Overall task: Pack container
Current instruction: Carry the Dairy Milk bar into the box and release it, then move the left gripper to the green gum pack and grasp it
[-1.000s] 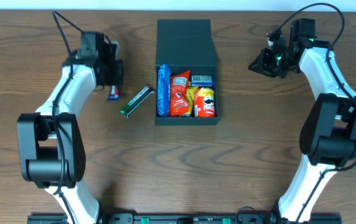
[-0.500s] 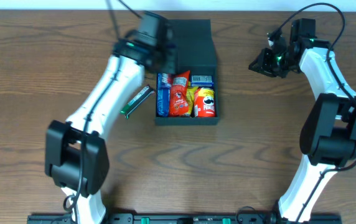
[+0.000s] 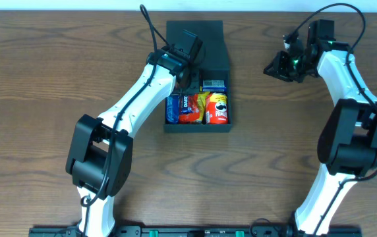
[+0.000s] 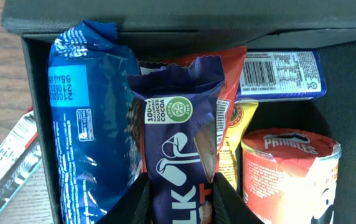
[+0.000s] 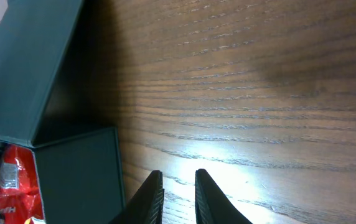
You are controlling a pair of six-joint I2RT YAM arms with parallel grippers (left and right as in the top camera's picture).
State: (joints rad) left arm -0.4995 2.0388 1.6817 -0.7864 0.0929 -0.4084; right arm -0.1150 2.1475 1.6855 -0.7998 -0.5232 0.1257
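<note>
The purple bar's far end [image 4: 183, 79] is inside the container's back side [image 4: 165, 23], so my left gripper should open now and the bar would settle inside.
The container [image 3: 195, 36] is a dark square box in the table's middle, with its lid laid open at the back. In the left wrist view its wall [image 4: 165, 25] frames several snack packs. My left gripper [image 3: 186, 76] hangs over the box, shut on a purple chocolate bar [image 4: 178, 124]. The fingers of the left gripper [image 4: 181, 183] clamp both of its sides. The bar [image 3: 187, 101] lies over the red packet [image 4: 231, 68], between the blue Oreo pack [image 4: 88, 124] and the Pringles can [image 4: 290, 168]. My right gripper [image 3: 274, 68] hovers to the right of the box, slightly open and empty.
A green and silver bar [image 4: 4, 168] lies on the wood just outside the box's left wall. A blue and white packet [image 3: 213, 85] sits at the back of the box. The right gripper [image 5: 178, 177] sees the container [image 5: 35, 81] and bare wood.
My left arm has swung from the table's left side to over the container, carrying the purple bar. The right arm has not moved.
</note>
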